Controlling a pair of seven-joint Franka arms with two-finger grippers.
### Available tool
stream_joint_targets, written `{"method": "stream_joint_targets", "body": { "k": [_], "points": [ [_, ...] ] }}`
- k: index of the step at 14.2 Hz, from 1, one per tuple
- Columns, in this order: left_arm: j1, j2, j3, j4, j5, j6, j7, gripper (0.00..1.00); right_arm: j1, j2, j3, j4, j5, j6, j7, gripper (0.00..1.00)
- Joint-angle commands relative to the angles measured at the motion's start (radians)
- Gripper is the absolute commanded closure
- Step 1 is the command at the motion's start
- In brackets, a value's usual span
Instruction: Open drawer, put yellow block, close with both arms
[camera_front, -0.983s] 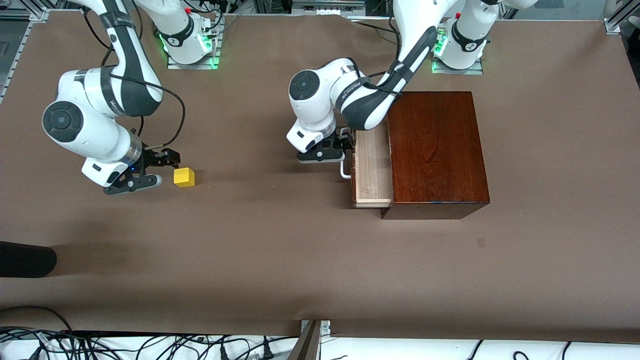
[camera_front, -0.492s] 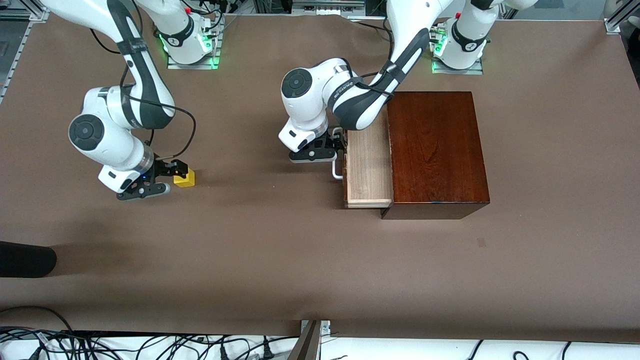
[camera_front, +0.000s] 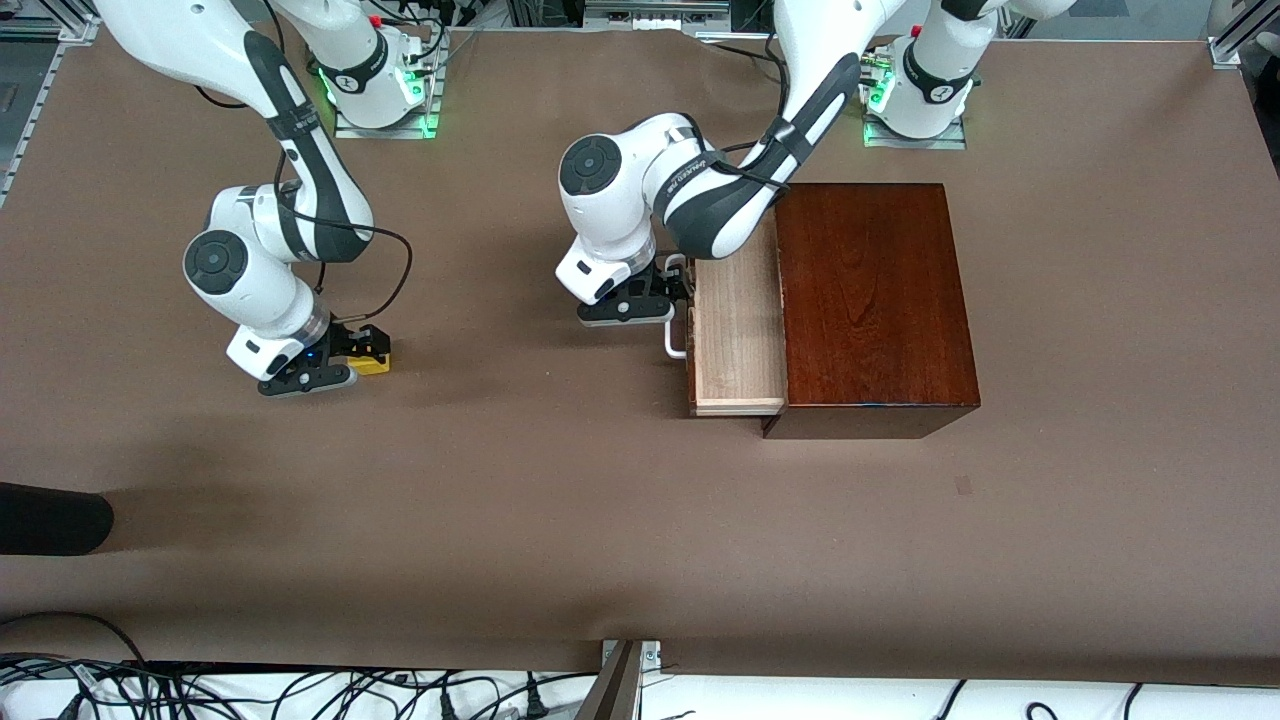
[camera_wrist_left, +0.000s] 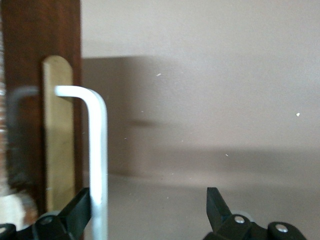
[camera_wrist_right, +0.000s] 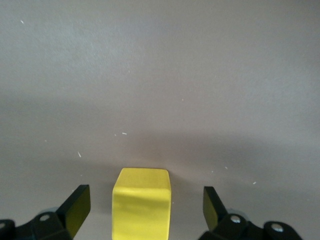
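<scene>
My fingers stop short around the yellow block's top (camera_wrist_right: 141, 180) in the right wrist view, so my right gripper should move down about 3 cm before closing on the block.
The yellow block (camera_front: 376, 365) sits on the brown table toward the right arm's end. My right gripper (camera_front: 360, 360) is down around it and open. In the right wrist view the yellow block (camera_wrist_right: 142, 202) lies between the two fingers of the right gripper (camera_wrist_right: 145, 199), with a gap on each side. The drawer (camera_front: 738, 330) is pulled partly out of the dark wooden box (camera_front: 875, 300), and its pale tray is bare. My left gripper (camera_front: 676, 298) is open at the drawer's white handle (camera_front: 676, 345). The handle (camera_wrist_left: 98, 150) runs just inside one finger of the left gripper (camera_wrist_left: 148, 199).
A dark rounded object (camera_front: 50, 518) juts in at the table's edge at the right arm's end, nearer to the front camera. Cables (camera_front: 300, 695) run along the table's near edge. The two arm bases (camera_front: 380, 80) stand at the edge farthest from the camera.
My right gripper has moved toward the yellow block and now straddles it. My left gripper drew the drawer a little farther out, then stopped.
</scene>
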Motion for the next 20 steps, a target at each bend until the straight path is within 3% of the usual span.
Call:
{"method": "stream_joint_targets", "body": {
  "k": [1, 5, 8, 11, 15, 18, 20],
  "points": [
    [-0.008, 0.023, 0.001, 0.132, -0.015, -0.134, 0.013, 0.00, -0.005, -0.003, 0.005, -0.034, 0.019, 0.035, 0.001, 0.00],
    [0.040, -0.036, 0.009, 0.143, -0.015, -0.205, 0.059, 0.00, -0.003, 0.030, 0.006, -0.045, 0.019, 0.064, 0.001, 0.02],
    [0.138, -0.105, 0.009, 0.141, -0.010, -0.291, 0.252, 0.00, -0.003, 0.043, 0.008, -0.045, 0.019, 0.071, 0.002, 0.18],
    [0.248, -0.162, 0.007, 0.140, -0.013, -0.315, 0.381, 0.00, -0.002, 0.045, 0.011, -0.040, 0.019, 0.071, 0.004, 0.45],
    [0.389, -0.236, -0.002, 0.140, -0.024, -0.367, 0.526, 0.00, -0.002, 0.034, 0.011, -0.032, 0.019, 0.061, 0.007, 0.97],
    [0.481, -0.288, -0.005, 0.143, -0.031, -0.415, 0.642, 0.00, 0.001, -0.004, 0.012, 0.018, 0.018, -0.009, -0.002, 1.00],
    [0.555, -0.329, -0.005, 0.143, -0.108, -0.423, 0.668, 0.00, 0.005, -0.035, 0.026, 0.111, 0.015, -0.169, -0.008, 1.00]
  ]
}}
